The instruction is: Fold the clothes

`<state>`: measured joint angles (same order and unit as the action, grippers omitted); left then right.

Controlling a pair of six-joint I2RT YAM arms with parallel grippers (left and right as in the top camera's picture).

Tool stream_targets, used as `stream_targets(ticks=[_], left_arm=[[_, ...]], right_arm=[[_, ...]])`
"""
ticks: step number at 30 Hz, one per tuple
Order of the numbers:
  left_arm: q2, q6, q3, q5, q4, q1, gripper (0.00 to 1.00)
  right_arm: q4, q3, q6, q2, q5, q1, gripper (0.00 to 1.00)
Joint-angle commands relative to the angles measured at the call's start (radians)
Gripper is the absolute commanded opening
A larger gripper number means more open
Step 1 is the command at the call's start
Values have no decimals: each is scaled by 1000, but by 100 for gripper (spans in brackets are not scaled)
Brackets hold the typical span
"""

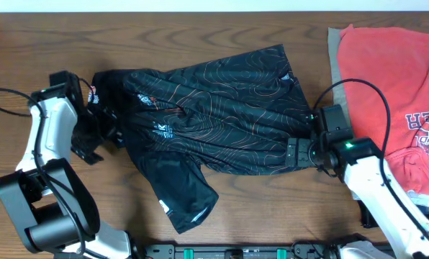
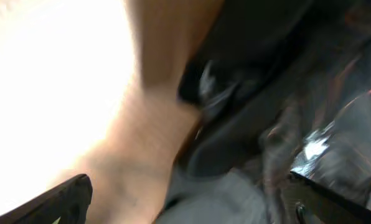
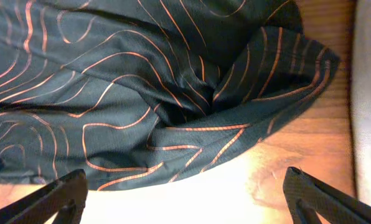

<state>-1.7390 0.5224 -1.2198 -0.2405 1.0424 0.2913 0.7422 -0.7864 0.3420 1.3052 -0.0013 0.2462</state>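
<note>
The front-hanging sleeve meets the jersey's body (image 1: 162, 157) opposite the hem. My left gripper will grab the black jersey (image 1: 207, 115) there next, to stretch and fold it.
The black jersey (image 1: 207, 115) with thin orange contour lines lies spread and rumpled across the table's middle, one sleeve hanging toward the front (image 1: 182, 194). My left gripper (image 1: 103, 133) is open at the jersey's left edge; its wrist view is blurred, with dark cloth (image 2: 279, 124) between and beyond the fingers. My right gripper (image 1: 301, 152) is open at the jersey's right lower edge; the jersey's hem (image 3: 192, 118) lies just ahead of its fingers, nothing between them. The coral-red T-shirt (image 1: 394, 93) lies at the right on a beige garment (image 1: 335, 57).
The wooden table (image 1: 200, 36) shows along the back and at the front left. The red shirt pile fills the right side, close to my right arm. Cables loop beside both arms.
</note>
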Motion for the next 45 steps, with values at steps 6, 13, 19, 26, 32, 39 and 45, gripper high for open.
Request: stream_targets(ticks=[6, 13, 19, 26, 32, 39, 45], left_arm=[[0, -39, 117, -12, 67, -155, 98], [0, -35, 219, -8, -4, -269, 89], [0, -11, 327, -1, -155, -323, 74], [0, 3, 386, -5, -232, -350, 6], [17, -87, 328, -58, -96, -332, 6], [190, -129, 247, -35, 28, -249, 6], [358, -129, 247, -35, 55, -175, 6]], right_arm=[[-1, -10, 194, 129, 50, -4, 91], [2, -10, 258, 158, 53, -5, 92], [8, -10, 264, 158, 55, -5, 94], [26, -10, 264, 158, 62, -5, 94], [45, -10, 306, 158, 91, -10, 95], [65, -10, 412, 158, 68, -34, 96], [98, -10, 494, 158, 19, -38, 97]])
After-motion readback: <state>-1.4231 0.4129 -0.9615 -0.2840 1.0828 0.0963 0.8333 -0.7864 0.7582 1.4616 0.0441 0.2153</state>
